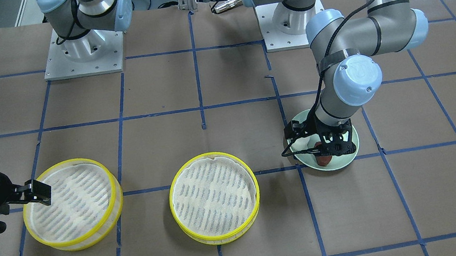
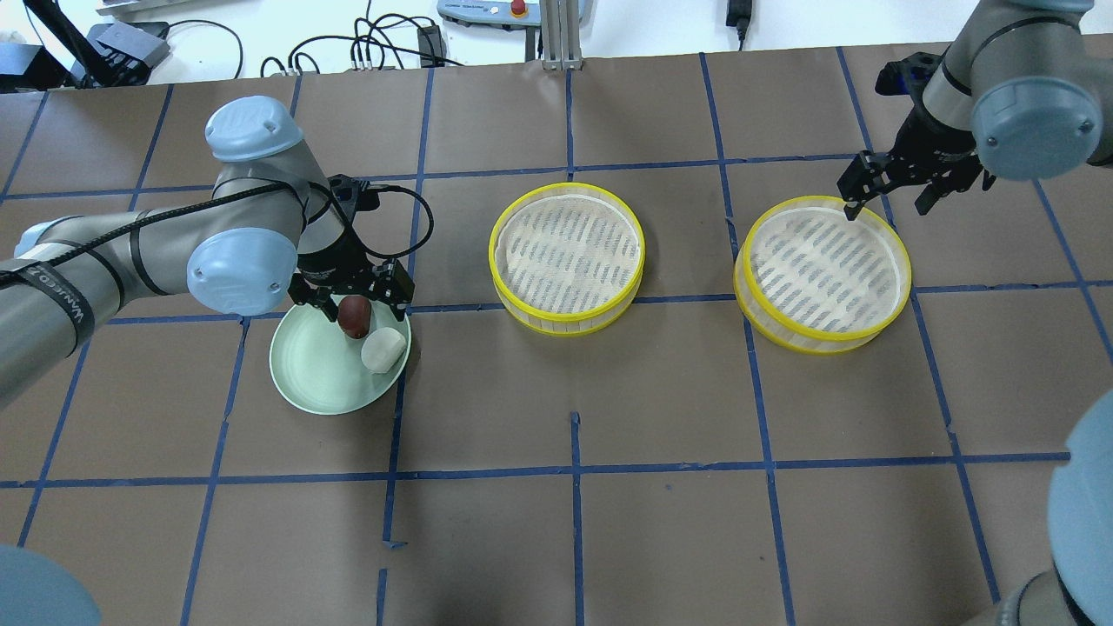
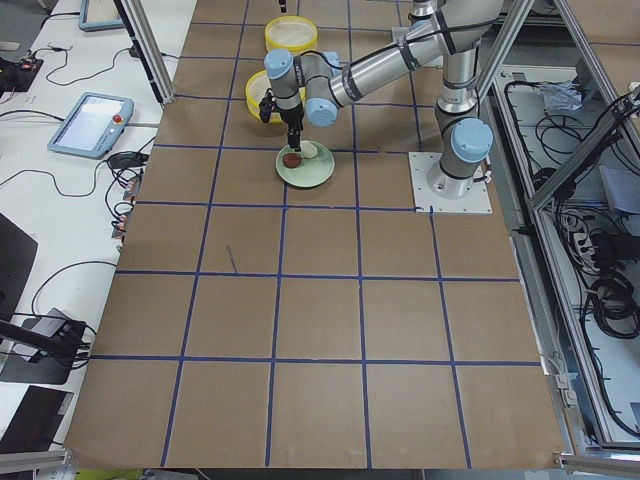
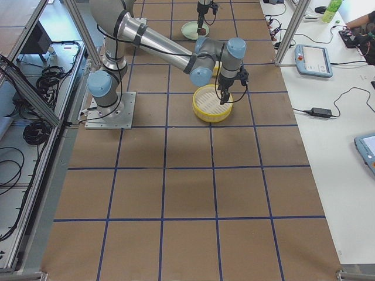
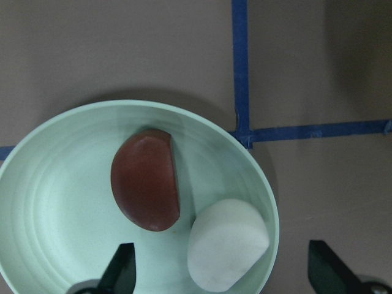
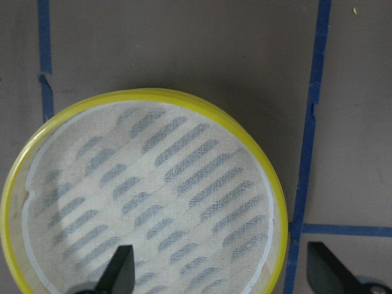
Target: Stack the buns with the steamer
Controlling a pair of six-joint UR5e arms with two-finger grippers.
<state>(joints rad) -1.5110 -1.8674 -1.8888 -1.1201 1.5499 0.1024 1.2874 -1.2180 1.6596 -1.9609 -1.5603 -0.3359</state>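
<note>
My right gripper should stack the steamer tray onto the other steamer tray [image 1: 214, 197], so it needs to grab the tray by its yellow rim [image 1: 27, 222] next.
A dark reddish-brown oval bun [image 2: 353, 315] and a white round bun [image 2: 383, 349] lie side by side on a pale green plate [image 2: 313, 374]. My left gripper [image 2: 352, 300] hangs open just above them, over the brown bun. In the left wrist view the brown bun [image 5: 147, 180] and white bun [image 5: 226, 245] lie ahead of the open fingertips [image 5: 122, 269]. Two yellow-rimmed steamer trays with white liners stand empty: one mid-table [image 2: 567, 256], one to the right [image 2: 822, 274]. My right gripper [image 2: 887, 202] is open and empty above the right tray's far rim [image 6: 153, 196].
Brown paper with blue tape lines covers the table [image 2: 574, 522]. The two arm bases [image 1: 83, 50] stand at the robot's side. Cables and a pendant lie beyond the far table edge [image 2: 391, 43].
</note>
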